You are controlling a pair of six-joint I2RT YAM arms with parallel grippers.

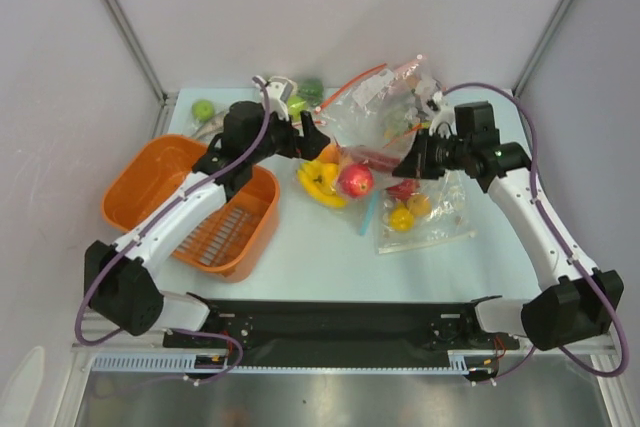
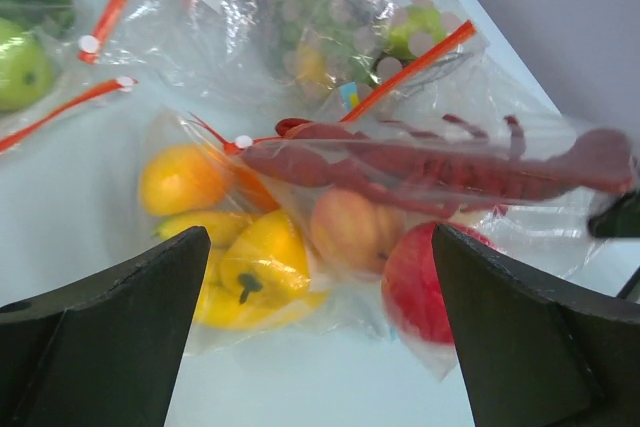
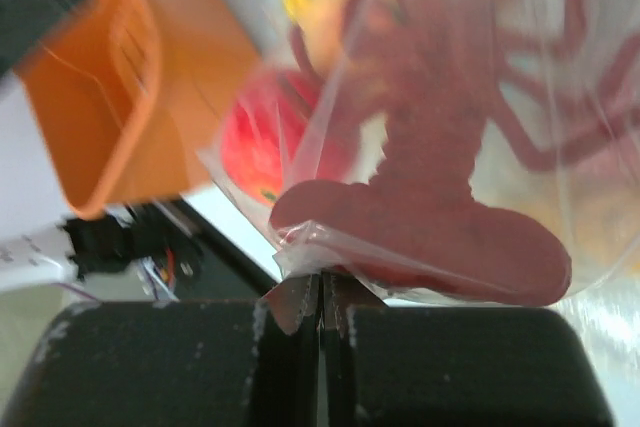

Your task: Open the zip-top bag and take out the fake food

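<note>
The left gripper grabs the zip-top bag's orange seal at its white slider next, so the right gripper opens the bag.
The zip-top bag point(image 1: 372, 152) is lifted off the table between my arms. Through its plastic I see the fake food: a long dark-red lobster point(image 2: 430, 169), a red apple point(image 2: 425, 282) and a peach-coloured fruit point(image 2: 350, 229). My right gripper point(image 3: 322, 292) is shut on a pinch of bag plastic point(image 3: 310, 245) just under the lobster's tail point(image 3: 430, 237). My left gripper point(image 2: 320, 347) stands wide open at the bag's other end, fingers either side of the apple and a yellow pepper point(image 2: 255, 267), touching nothing. In the top view it point(image 1: 308, 137) is left of the bag and the right gripper point(image 1: 410, 165) is right of it.
An orange basket point(image 1: 190, 202) stands at the left under my left arm. A second clear bag point(image 1: 420, 212) with small yellow and red pieces lies near the right arm. Another bag point(image 1: 385, 92) and green fruits point(image 1: 300, 99) lie at the back, a green apple point(image 1: 204, 109) far left.
</note>
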